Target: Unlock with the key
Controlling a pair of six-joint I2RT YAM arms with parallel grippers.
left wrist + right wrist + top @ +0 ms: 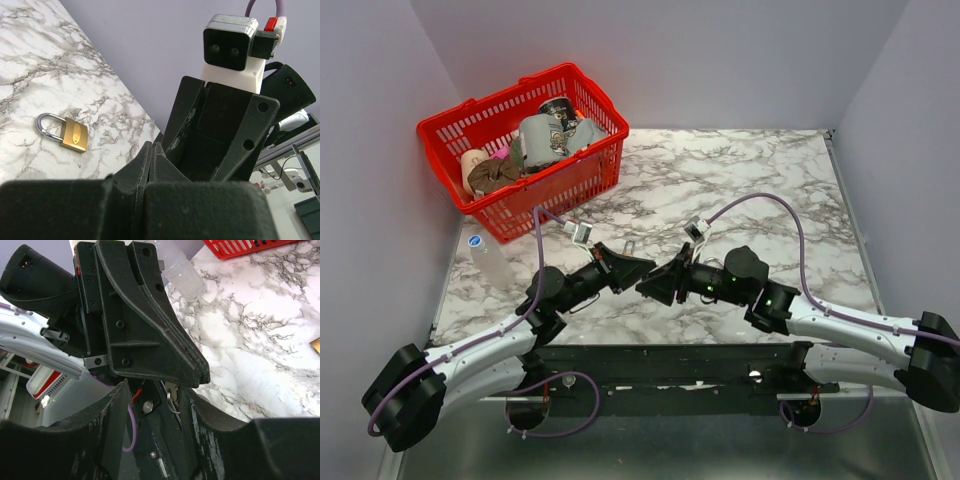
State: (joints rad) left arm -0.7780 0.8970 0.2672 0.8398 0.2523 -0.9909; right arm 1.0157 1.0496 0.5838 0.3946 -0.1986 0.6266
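Observation:
My right gripper is ready to close on the key's wire ring. The ring sits between its fingers, and they reach past the ring in the right wrist view.
My left gripper (646, 268) is shut, and in its own wrist view the tips (152, 146) are pressed together. In the right wrist view a small silver key piece (172, 389) with a thin wire ring hangs just under the left gripper's closed tips, seemingly pinched there. Its black head is hidden. My right gripper (642, 286) is open, its two fingers (159, 394) standing either side of the key and not closed on it. A brass padlock (69, 133) with a silver shackle lies flat on the marble (770, 190) just beyond the grippers (627, 246).
A red basket (582, 178) with a grey tin and soft items stands at the back left. A clear plastic bottle (485, 255) stands upright beside it near the left edge and also shows in the right wrist view (182, 272). A brass corner (316, 346) shows at the right edge.

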